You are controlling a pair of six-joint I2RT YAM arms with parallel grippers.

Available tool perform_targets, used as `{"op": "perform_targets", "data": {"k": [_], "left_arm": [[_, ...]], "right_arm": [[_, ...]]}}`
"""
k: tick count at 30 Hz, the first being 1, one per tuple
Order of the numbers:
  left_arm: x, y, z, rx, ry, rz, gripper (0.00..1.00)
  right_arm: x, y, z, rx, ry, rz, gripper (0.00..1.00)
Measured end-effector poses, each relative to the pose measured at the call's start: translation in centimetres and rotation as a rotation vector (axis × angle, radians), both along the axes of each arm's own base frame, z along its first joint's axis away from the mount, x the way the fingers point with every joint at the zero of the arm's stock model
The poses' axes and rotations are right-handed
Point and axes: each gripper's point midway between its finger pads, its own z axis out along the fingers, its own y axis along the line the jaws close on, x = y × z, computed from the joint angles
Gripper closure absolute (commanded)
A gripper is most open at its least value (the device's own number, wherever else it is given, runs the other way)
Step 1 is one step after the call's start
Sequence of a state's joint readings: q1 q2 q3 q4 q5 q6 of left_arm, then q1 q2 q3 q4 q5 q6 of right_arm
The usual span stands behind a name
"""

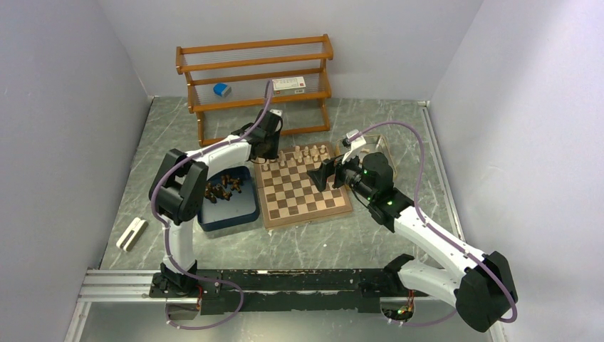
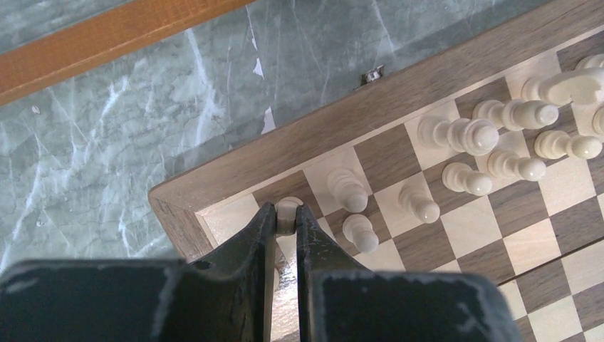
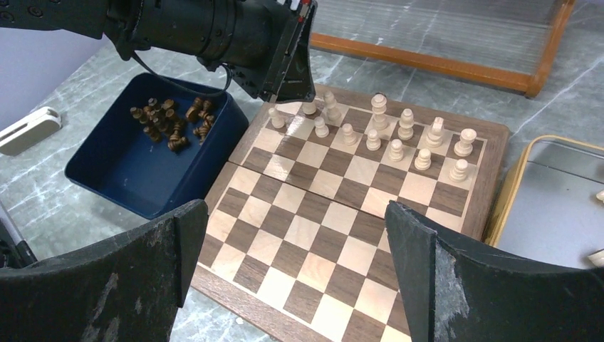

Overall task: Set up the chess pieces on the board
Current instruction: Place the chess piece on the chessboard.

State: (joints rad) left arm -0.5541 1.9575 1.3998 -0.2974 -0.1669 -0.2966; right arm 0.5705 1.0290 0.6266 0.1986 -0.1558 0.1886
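Note:
The cream piece's base is at the flat dark square, so the piece would stand there beside the cream pieces, and my left gripper should open.
The board lies mid-table with several cream chess pieces standing in its two far rows. My left gripper is shut on a cream piece over the board's far left corner, with its base on or just above a dark square. The right wrist view shows that gripper at the same corner. My right gripper hangs open and empty over the board's near half. Dark chess pieces lie in the navy tray.
A yellow tray at the board's right holds a cream piece. A wooden rack stands behind the board with a blue object and a small box on it. A white object lies at the left.

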Motion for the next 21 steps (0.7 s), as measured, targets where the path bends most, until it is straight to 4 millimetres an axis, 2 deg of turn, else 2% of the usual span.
{"op": "perform_targets", "data": {"k": [14, 21], "left_arm": [[0.2, -0.1, -0.2, -0.002, -0.003, -0.001, 0.82], [0.2, -0.1, -0.2, -0.003, -0.006, -0.001, 0.76]], "right_arm": [[0.2, -0.3, -0.3, -0.014, 0.003, -0.015, 0.0], [0.3, -0.2, -1.1, -0.028, 0.024, -0.015, 0.0]]}}
